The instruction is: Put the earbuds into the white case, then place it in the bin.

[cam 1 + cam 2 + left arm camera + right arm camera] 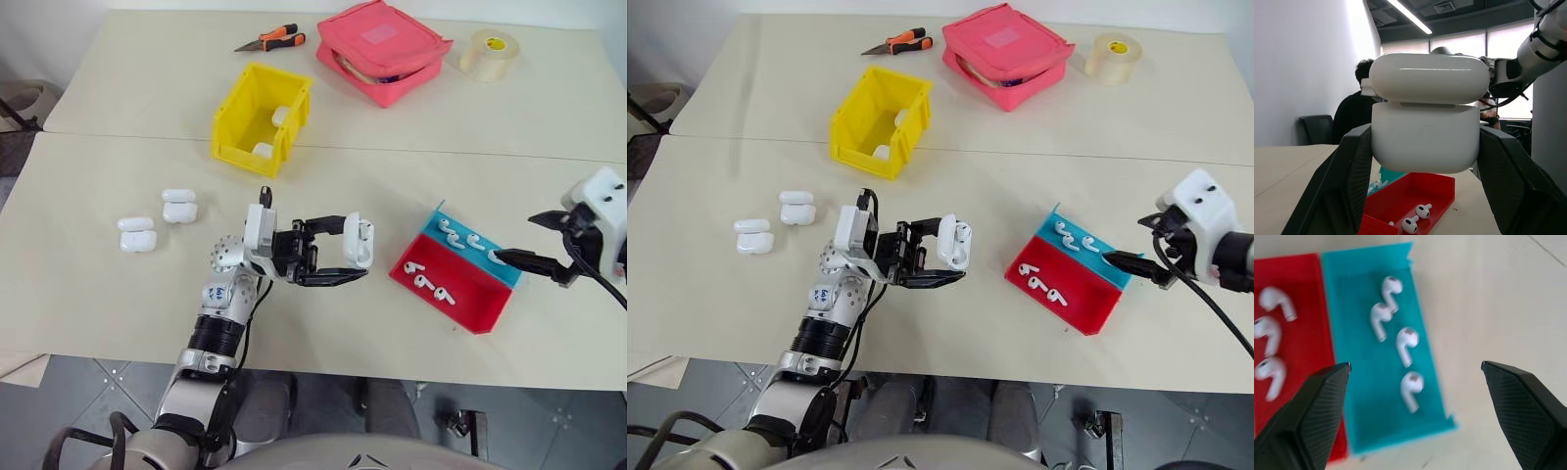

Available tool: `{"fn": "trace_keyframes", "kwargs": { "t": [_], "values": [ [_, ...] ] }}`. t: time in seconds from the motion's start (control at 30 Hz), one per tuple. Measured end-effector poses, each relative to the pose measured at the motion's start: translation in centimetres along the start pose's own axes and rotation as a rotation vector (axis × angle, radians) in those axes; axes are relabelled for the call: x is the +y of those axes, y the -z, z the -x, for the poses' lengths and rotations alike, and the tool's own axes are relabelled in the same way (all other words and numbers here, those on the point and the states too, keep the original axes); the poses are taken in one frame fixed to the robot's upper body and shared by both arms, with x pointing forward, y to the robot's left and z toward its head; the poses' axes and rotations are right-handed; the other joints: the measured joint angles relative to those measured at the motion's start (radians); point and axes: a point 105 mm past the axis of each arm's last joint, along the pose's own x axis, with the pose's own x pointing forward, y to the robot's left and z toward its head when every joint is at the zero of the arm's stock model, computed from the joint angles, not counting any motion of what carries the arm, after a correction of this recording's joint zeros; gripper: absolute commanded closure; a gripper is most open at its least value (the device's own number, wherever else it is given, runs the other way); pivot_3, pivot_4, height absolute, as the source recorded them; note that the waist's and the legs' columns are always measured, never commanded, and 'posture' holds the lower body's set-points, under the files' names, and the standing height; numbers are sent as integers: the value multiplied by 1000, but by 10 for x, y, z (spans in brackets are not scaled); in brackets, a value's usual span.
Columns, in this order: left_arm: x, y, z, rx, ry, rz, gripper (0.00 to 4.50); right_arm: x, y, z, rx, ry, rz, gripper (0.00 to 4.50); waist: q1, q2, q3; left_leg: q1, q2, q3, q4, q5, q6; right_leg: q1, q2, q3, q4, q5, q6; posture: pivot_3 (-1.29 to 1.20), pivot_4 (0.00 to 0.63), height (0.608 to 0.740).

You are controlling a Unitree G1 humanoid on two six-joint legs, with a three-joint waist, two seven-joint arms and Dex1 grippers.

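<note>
My right gripper's fingers are above the earbuds in the blue tray (pixel 1376 396); they should lower before closing.
My left gripper (pixel 353 251) is shut on a white case (pixel 360 241) and holds it above the table's middle. In the left wrist view the case (pixel 1425 122) sits between the two fingers with its lid wide open. To the right lies a red-and-blue tray (pixel 472 305) with several earbuds (pixel 460 236) in the blue half and three (pixel 427 280) in the red half. My right gripper (pixel 516 238) hangs open just right of the tray. In the right wrist view, the blue half's earbuds (pixel 1400 333) lie between the right gripper's (pixel 1415 366) fingers. The yellow bin (pixel 231 122) stands farther back with white cases inside.
Two more white cases (pixel 179 207) (pixel 137 235) lie on the table at the left. Behind the bin are orange-handled pliers (pixel 271 40), a pink zip pouch (pixel 384 49) and a roll of tape (pixel 489 54). A seated person (pixel 1356 103) appears beyond the table.
</note>
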Motion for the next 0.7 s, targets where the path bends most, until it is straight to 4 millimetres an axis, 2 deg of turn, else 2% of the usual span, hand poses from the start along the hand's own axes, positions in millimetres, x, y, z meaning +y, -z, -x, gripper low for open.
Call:
{"fn": "trace_keyframes", "kwargs": {
  "t": [0.1, 0.33, 0.43, 0.6, 0.7],
  "values": [
    [-1, 0, -1, -8, -5, -3, 1712, -4, 8, -12, 92, 1, 44, 32, -2, 0, 0, 0, -1, 1, 0, 0, 0, -1, -1, 0, 0, 0, 0, 0, 150, 740],
    [-4, 5, 1, -17, -41, 13, 1712, -10, 16, -26, 195, -50, 127, 32, -5, 0, 0, 0, -1, 2, 1, 0, 0, -1, -1, 1, 1, 1, 1, 0, 150, 740],
    [-5, 5, 2, -18, -46, 10, 1712, -14, 16, -28, 211, -65, 155, 676, -5, 0, 0, 0, 0, 2, 1, 0, 0, -1, -1, 1, 0, 1, 1, 0, 150, 740],
    [-4, 5, 2, -18, -49, 7, 1712, -10, 18, -35, 222, -122, 190, 2378, -5, 0, 0, 0, 0, 2, 1, 0, 0, -1, -1, 1, 1, 1, 1, 0, 150, 740],
    [-4, 5, 2, -18, -51, 2, 1712, -9, 17, -36, 225, -139, 203, 2378, -5, 0, 0, 0, 0, 2, 1, 0, 0, -1, -1, 1, 1, 1, 1, 0, 150, 740]
  ]
}}
